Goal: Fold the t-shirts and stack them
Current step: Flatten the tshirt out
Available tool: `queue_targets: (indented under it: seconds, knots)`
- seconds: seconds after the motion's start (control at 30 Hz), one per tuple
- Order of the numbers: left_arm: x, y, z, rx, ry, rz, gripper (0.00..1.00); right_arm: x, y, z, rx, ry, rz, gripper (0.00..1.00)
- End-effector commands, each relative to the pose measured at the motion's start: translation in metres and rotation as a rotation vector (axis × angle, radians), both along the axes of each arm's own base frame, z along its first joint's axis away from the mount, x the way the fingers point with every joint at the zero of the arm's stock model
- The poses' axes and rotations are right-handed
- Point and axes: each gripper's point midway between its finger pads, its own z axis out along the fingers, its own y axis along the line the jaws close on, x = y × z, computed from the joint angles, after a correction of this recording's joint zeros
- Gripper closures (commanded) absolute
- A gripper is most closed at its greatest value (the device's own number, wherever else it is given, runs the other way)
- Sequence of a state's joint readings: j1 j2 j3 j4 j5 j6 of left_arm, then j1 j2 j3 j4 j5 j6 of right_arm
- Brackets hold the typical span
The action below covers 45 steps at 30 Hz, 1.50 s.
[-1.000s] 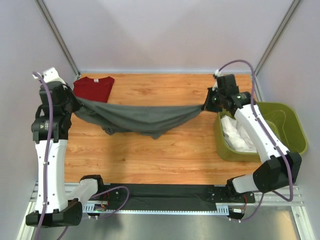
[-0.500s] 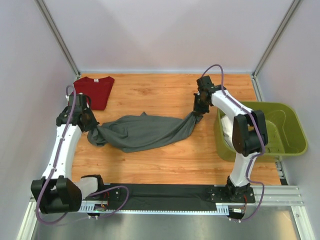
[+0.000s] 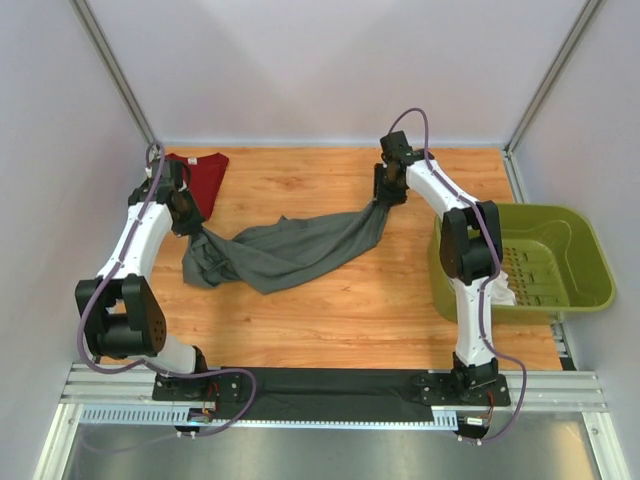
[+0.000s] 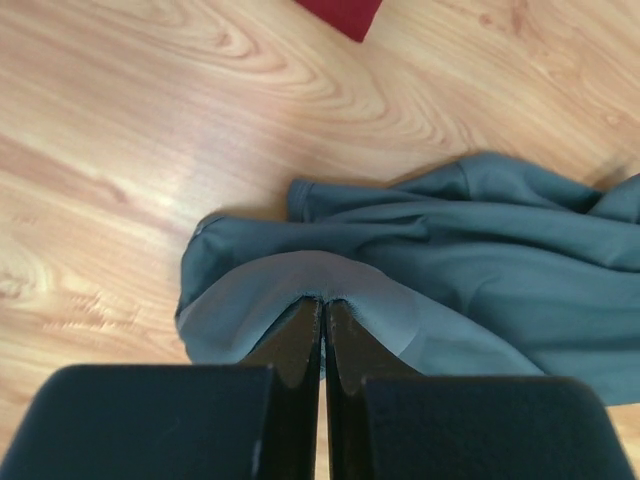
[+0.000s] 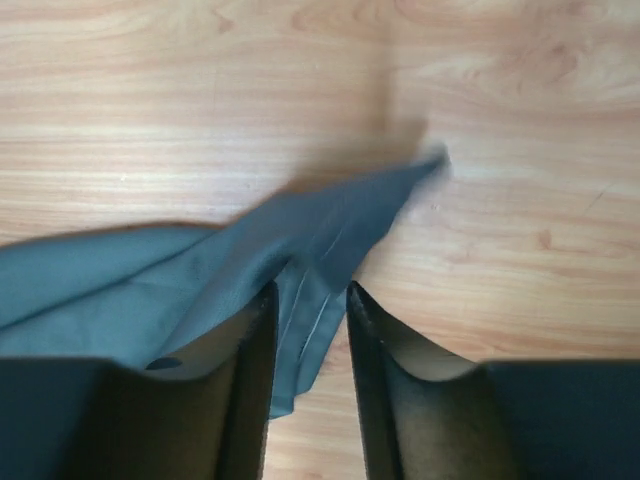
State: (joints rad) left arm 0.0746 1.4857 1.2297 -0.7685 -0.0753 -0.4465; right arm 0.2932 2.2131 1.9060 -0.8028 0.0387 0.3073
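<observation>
My right gripper grips the dark grey t-shirt [image 3: 300,245] by its near edge next, short of the right end, to stretch the t-shirt out for folding.
The dark grey t-shirt [image 3: 300,245] lies bunched in a long band across the wooden table. My left gripper [image 3: 192,228] holds its left end, and the left wrist view shows the gripper [image 4: 322,300] shut on a raised fold of the grey t-shirt [image 4: 480,260]. My right gripper [image 3: 385,200] is over the far right tip. In the right wrist view the gripper [image 5: 310,300] is open, and the grey t-shirt [image 5: 200,280] lies slack on the wood between its fingers. The dark red t-shirt [image 3: 205,178] lies folded at the back left, partly behind my left arm.
An olive-green basket [image 3: 590,250] stands at the right edge with a bit of white cloth [image 3: 503,288] in its near left corner. Enclosure walls close the back and both sides. A black strip and metal rail [image 3: 330,385] run along the near edge.
The grey t-shirt, stretched in the air between both grippers a second ago, has come down onto the table. Both grippers moved inward. The right gripper has opened and let its end go.
</observation>
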Motion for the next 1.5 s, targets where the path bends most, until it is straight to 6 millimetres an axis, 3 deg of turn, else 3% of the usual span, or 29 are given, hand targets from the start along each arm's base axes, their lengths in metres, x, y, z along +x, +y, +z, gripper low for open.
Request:
queue_targets:
  seconds: [0.0,0.07,0.1,0.13,0.17,0.2,0.33,0.37,0.47,0.6,0.7,0.83,0.93,1.27,1.33,1.4,1.43,1.47]
  knots:
    - [0.030,-0.003,0.021,-0.050,-0.096,0.029,1.00,-0.003,0.014,0.027,0.073,-0.016,0.067,0.47]
    - [0.034,-0.001,0.019,-0.044,-0.083,0.047,1.00,-0.011,0.020,0.038,0.104,-0.016,0.082,0.34]
    - [0.035,0.001,0.019,-0.047,-0.081,0.066,1.00,-0.015,0.023,0.055,0.123,-0.041,0.095,0.26]
    - [0.036,0.003,0.021,-0.038,-0.082,0.081,1.00,-0.026,0.022,0.053,0.121,-0.021,0.097,0.22]
    - [0.036,0.003,0.023,-0.040,-0.089,0.088,1.00,-0.034,0.025,0.073,0.135,-0.054,0.109,0.19]
    - [0.035,0.003,0.026,-0.047,-0.095,0.106,1.00,-0.044,0.030,0.076,0.154,-0.049,0.126,0.14]
    - [0.021,0.004,0.033,-0.049,-0.129,0.145,1.00,-0.096,0.058,0.083,0.193,-0.045,0.199,0.09]
    - [0.017,0.004,0.038,-0.050,-0.146,0.150,1.00,-0.121,0.071,0.074,0.190,-0.011,0.238,0.09]
    - [0.008,0.003,0.040,-0.051,-0.158,0.145,1.00,-0.165,0.097,0.053,0.187,0.043,0.303,0.10]
    - [-0.001,0.002,0.037,-0.052,-0.149,0.143,1.00,-0.191,0.119,0.025,0.190,0.088,0.373,0.17]
    - [-0.006,-0.001,0.034,-0.061,-0.143,0.135,1.00,-0.192,0.123,0.005,0.156,0.106,0.393,0.21]
    - [-0.013,-0.001,0.036,-0.061,-0.156,0.131,1.00,-0.173,0.124,-0.021,0.105,0.090,0.336,0.29]
    - [-0.019,-0.001,0.036,-0.055,-0.149,0.131,1.00,-0.155,0.127,-0.025,0.089,0.055,0.271,0.30]
    - [-0.025,0.002,0.043,-0.030,-0.167,0.128,1.00,-0.138,0.141,-0.043,0.132,0.033,0.205,0.32]
    - [-0.024,0.002,0.041,-0.031,-0.163,0.129,1.00,-0.132,0.137,-0.051,0.104,0.018,0.189,0.38]
    - [-0.025,0.002,0.040,-0.032,-0.158,0.129,1.00,-0.127,0.137,-0.053,0.086,0.011,0.186,0.60]
    - [-0.025,0.002,0.040,-0.031,-0.153,0.127,1.00,-0.128,0.132,-0.059,0.052,0.031,0.180,0.76]
    - [-0.023,0.002,0.043,-0.031,-0.161,0.124,1.00,-0.121,0.123,-0.055,0.004,0.012,0.156,0.99]
